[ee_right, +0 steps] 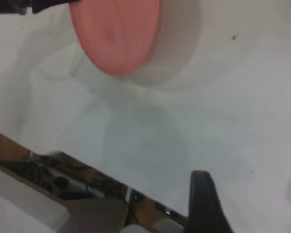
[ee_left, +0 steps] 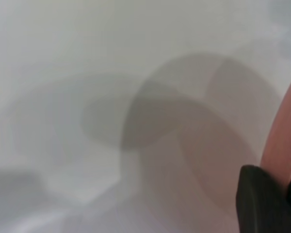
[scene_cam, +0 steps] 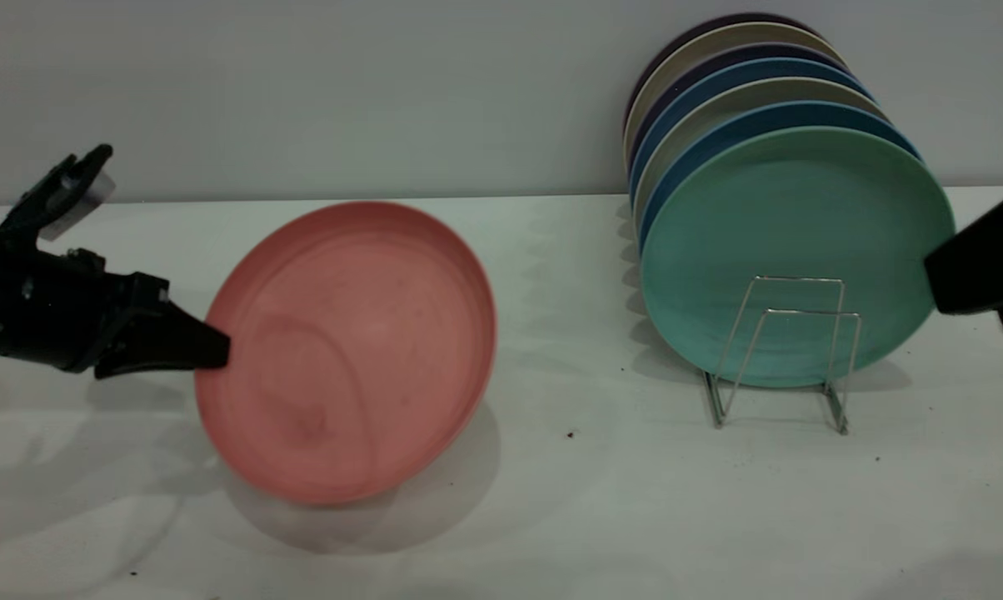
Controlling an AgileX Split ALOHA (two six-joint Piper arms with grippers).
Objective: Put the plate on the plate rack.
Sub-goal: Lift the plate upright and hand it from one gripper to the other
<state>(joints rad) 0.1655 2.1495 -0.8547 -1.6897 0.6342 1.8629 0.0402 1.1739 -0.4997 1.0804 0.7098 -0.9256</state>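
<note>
The robot's right gripper will reach the salmon-pink plate to stand it in the wire plate rack (scene_cam: 780,350), and for that it will grab its free rim (scene_cam: 487,300).
The salmon-pink plate (scene_cam: 347,350) is tilted up on edge at left of centre, its lower rim at or just above the white table; its rim also shows in the left wrist view (ee_left: 281,141) and its front face in the right wrist view (ee_right: 116,34). My left gripper (scene_cam: 218,350) is shut on the plate's left rim, with a black finger (ee_left: 262,199) on each face of it. The silver wire plate rack (scene_cam: 780,350) stands at the right, with two bare loops at its front. My right gripper (scene_cam: 939,271) is open beside the rack's right side, and one finger (ee_right: 201,194) shows.
Several plates stand in the rack behind the bare loops, a teal-green one (scene_cam: 793,217) foremost, with blue and beige ones behind it. A grey wall is close behind. The table's front edge (ee_right: 87,165) shows in the right wrist view, with clutter beyond it.
</note>
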